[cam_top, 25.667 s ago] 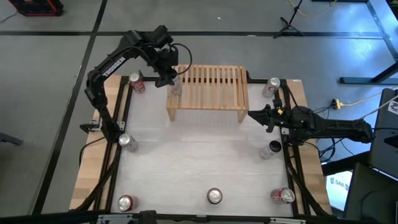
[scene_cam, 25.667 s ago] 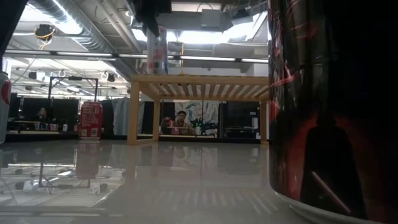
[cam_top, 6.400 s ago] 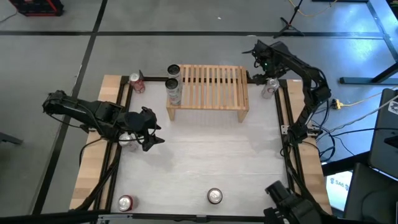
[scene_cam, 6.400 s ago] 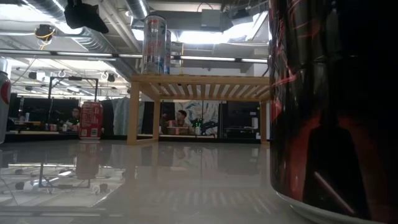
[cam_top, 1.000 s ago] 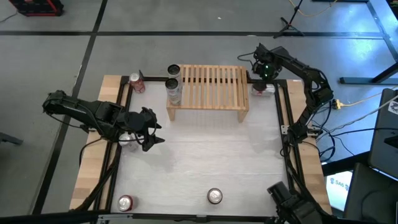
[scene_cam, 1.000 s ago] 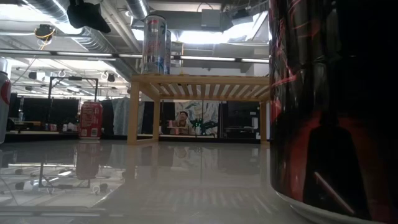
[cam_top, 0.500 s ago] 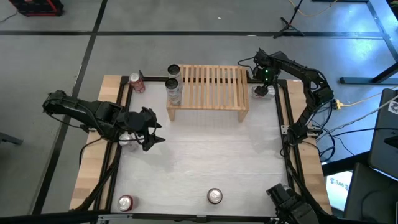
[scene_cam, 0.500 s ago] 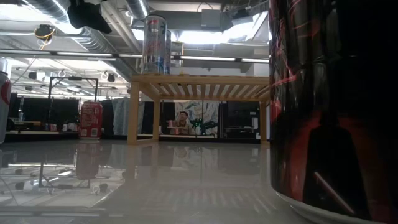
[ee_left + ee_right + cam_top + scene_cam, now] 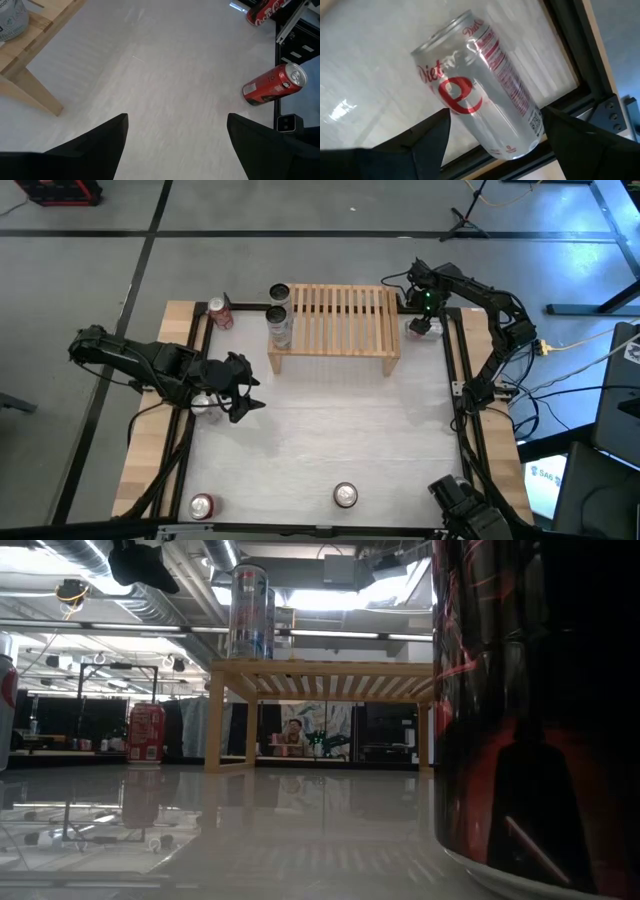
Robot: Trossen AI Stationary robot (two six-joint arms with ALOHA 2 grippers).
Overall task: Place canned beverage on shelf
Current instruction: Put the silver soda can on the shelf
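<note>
The robot's right gripper needs to get the can onto the shelf, but the silver can (image 9: 516, 145) lies on its side against the black frame, so it should narrow its fingers and move the can out of the corner next.
The shelf (image 9: 335, 325), a low rack of pale wood slats, stands at the table's far side with two cans (image 9: 279, 306) upright on its left end. A silver Diet Coke can (image 9: 480, 95) lies on its side on the table at the far right corner (image 9: 418, 328), right of the shelf. My right gripper (image 9: 495, 150) hangs over it, open, one finger on each side of the can with a gap to each. My left gripper (image 9: 175, 145) is open over the table's left side (image 9: 238, 388), with nothing between its fingers.
A red can (image 9: 220, 312) stands left of the shelf and a can (image 9: 205, 408) sits under my left arm. Two more cans (image 9: 202, 505) (image 9: 345, 495) stand at the near edge. A dark can (image 9: 530, 710) fills the low view's right. The black frame rail (image 9: 458, 360) runs beside the silver can.
My right gripper has come a little toward the near edge and down over the silver can, its fingers now apart. The can has tipped over onto its side.
</note>
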